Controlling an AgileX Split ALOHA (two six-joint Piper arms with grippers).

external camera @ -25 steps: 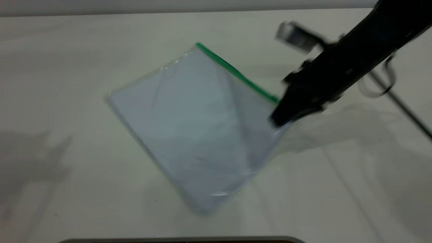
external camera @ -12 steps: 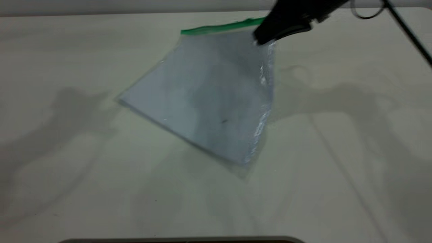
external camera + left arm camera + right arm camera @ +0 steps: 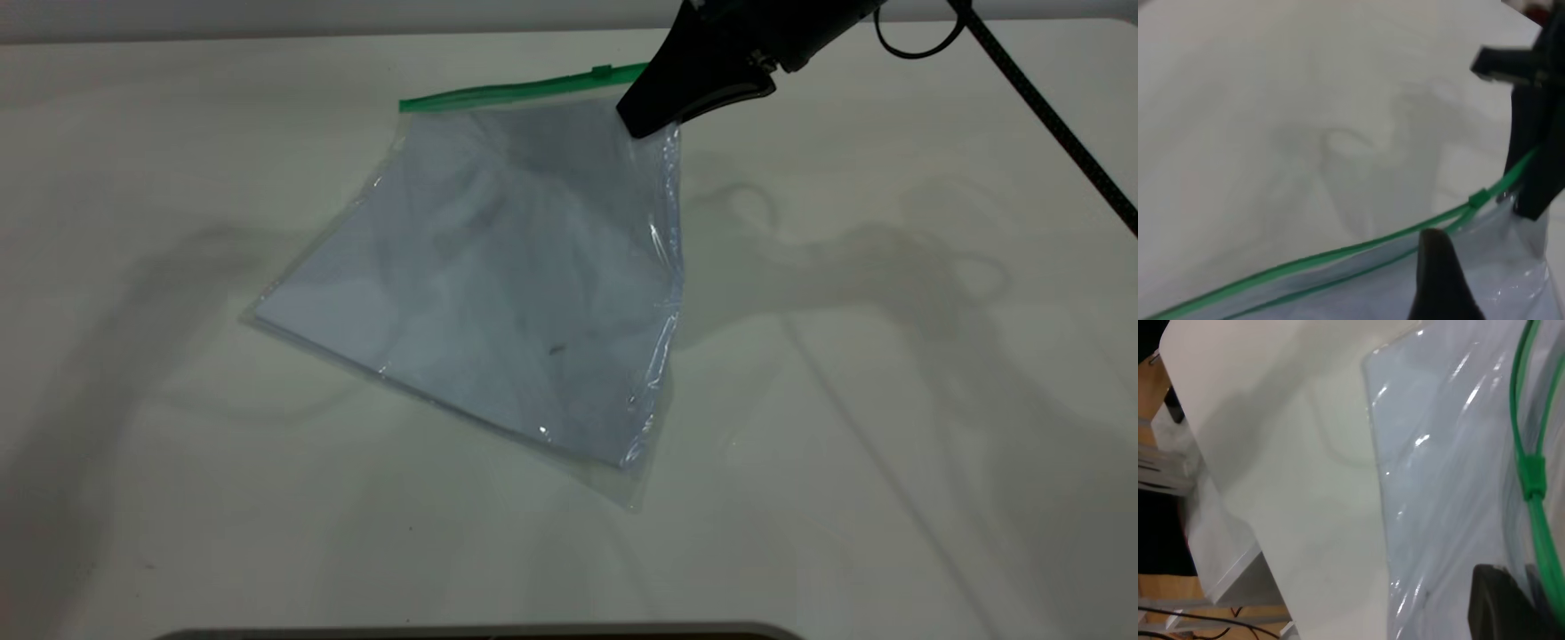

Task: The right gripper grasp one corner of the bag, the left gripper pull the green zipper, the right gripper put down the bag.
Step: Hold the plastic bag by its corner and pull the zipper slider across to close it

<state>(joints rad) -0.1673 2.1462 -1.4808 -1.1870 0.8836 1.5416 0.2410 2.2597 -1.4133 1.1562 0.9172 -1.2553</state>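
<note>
My left gripper next needs to grab the green zipper by its slider tab (image 3: 602, 71), so that it can pull the zipper along the bag (image 3: 516, 276).
The bag (image 3: 516, 276), a clear pouch with white sheets inside, hangs tilted from its far right corner (image 3: 660, 135), and its lower edge rests on the table. My right gripper (image 3: 642, 117) is shut on that corner. The green zipper (image 3: 507, 91) runs along the raised far edge, with its slider tab (image 3: 602, 71) close to the right gripper. In the left wrist view, one finger of my left gripper (image 3: 1439, 273) sits just below the zipper (image 3: 1338, 257), short of the slider (image 3: 1477, 198). The right wrist view shows the zipper (image 3: 1519, 413) and the slider (image 3: 1532, 477).
The white table (image 3: 889, 400) spreads around the bag. A black cable (image 3: 1049, 116) trails from the right arm across the far right. A dark edge (image 3: 480, 633) lies along the front. The right wrist view shows the table's edge with clutter (image 3: 1171, 487) beyond it.
My right gripper has lifted the bag's corner up and toward the back, then shifted left. The bag swung, so the green edge now runs across the far side.
</note>
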